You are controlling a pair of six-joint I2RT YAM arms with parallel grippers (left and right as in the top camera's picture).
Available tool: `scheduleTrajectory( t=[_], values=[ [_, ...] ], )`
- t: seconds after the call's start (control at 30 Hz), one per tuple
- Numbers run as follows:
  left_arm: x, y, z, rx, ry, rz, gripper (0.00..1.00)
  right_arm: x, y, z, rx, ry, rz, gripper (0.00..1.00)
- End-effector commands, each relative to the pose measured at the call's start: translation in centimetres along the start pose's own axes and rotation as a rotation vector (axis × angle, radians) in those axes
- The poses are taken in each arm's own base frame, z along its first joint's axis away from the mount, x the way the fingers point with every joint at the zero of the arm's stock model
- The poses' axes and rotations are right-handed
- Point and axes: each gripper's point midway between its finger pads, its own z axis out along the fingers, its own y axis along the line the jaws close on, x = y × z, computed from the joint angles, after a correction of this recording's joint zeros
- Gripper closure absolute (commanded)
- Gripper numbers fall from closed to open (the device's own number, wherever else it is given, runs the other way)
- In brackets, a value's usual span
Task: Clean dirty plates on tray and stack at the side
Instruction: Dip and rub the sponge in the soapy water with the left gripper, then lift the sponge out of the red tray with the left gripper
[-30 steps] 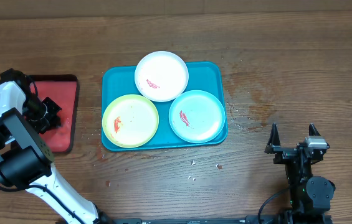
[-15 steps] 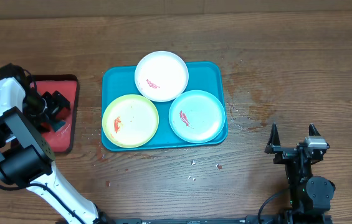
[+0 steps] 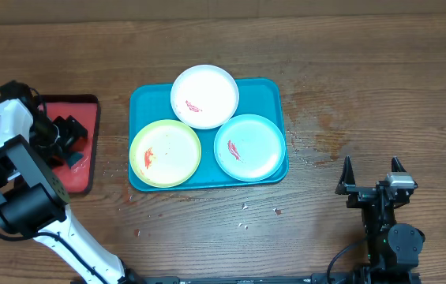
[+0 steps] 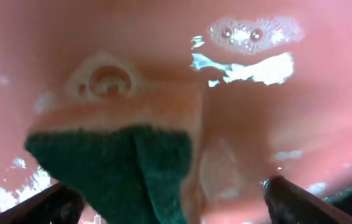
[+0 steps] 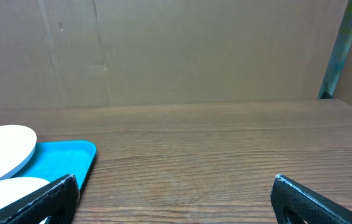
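The left gripper will pinch the sponge across its middle [image 3: 73, 158] [image 4: 133, 175], with the green scouring side toward the gripper, so the sponge's bottom side stays free to clean the plates.
Three plates lie on the teal tray [image 3: 274, 91]: a white plate [image 3: 204, 96] at the back, a yellow-green plate [image 3: 165, 153] front left and a light blue plate [image 3: 249, 147] front right, each with a red smear. My left gripper [image 3: 66, 140] hovers over the red tray, far left of the plates. It is open, its jaws wide on either side of a sponge [image 4: 119, 162] with a green scouring face that lies on the wet tray. My right gripper [image 3: 371, 167] stands open and empty at the front right, apart from the plates.
The red tray [image 3: 80, 110] with a dark rim sits left of the teal tray, with foam and water on it [image 4: 253, 31]. Small crumbs and wet spots dot the wood [image 3: 309, 146] to the right of and in front of the teal tray. The right wrist view shows the teal tray's corner [image 5: 70, 158] and bare wood.
My left gripper went from shut to open over the red tray, and the sponge now lies loose between its jaws. The right arm has not moved.
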Motion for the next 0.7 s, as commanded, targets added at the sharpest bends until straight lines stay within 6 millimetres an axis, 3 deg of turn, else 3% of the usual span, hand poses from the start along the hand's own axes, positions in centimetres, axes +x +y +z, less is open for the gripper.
scheduleTrajectory(
  t=[0.0, 0.1, 0.23, 0.37, 0.47, 0.53, 0.63, 0.67],
  values=[
    [0.0, 2.5, 1.9, -0.121, -0.022, -0.005, 0.15, 0.2, 0.0, 0.0, 0.003, -0.004, -0.003, 0.00],
    [-0.2, 2.9, 1.8, -0.142, -0.033, -0.006, 0.35, 0.2, 0.0, 0.0, 0.003, -0.004, -0.003, 0.00],
    [-0.1, 2.8, 1.8, -0.138, -0.031, -0.005, 0.96, 0.2, 0.0, 0.0, 0.003, -0.004, -0.003, 0.00],
    [-0.3, 2.5, 1.0, -0.134, -0.027, -0.001, 0.96, 0.2, 0.0, 0.0, 0.003, -0.004, -0.003, 0.00],
    [-0.9, 1.6, -1.2, -0.106, -0.021, -0.001, 0.96, 0.2, 0.0, 0.0, 0.003, -0.004, -0.003, 0.00],
    [-1.5, 0.5, -3.6, -0.060, -0.030, 0.000, 0.96, 0.2, 0.0, 0.0, 0.003, -0.004, -0.003, 0.00],
    [-3.2, -2.7, -11.1, 0.082, -0.108, 0.013, 0.96, 0.2, 0.0, 0.0, 0.003, -0.004, -0.003, 0.00],
    [-3.5, -3.1, -12.7, 0.097, -0.134, 0.016, 0.96, 0.2, 0.0, 0.0, 0.003, -0.004, -0.003, 0.00]
  ],
)
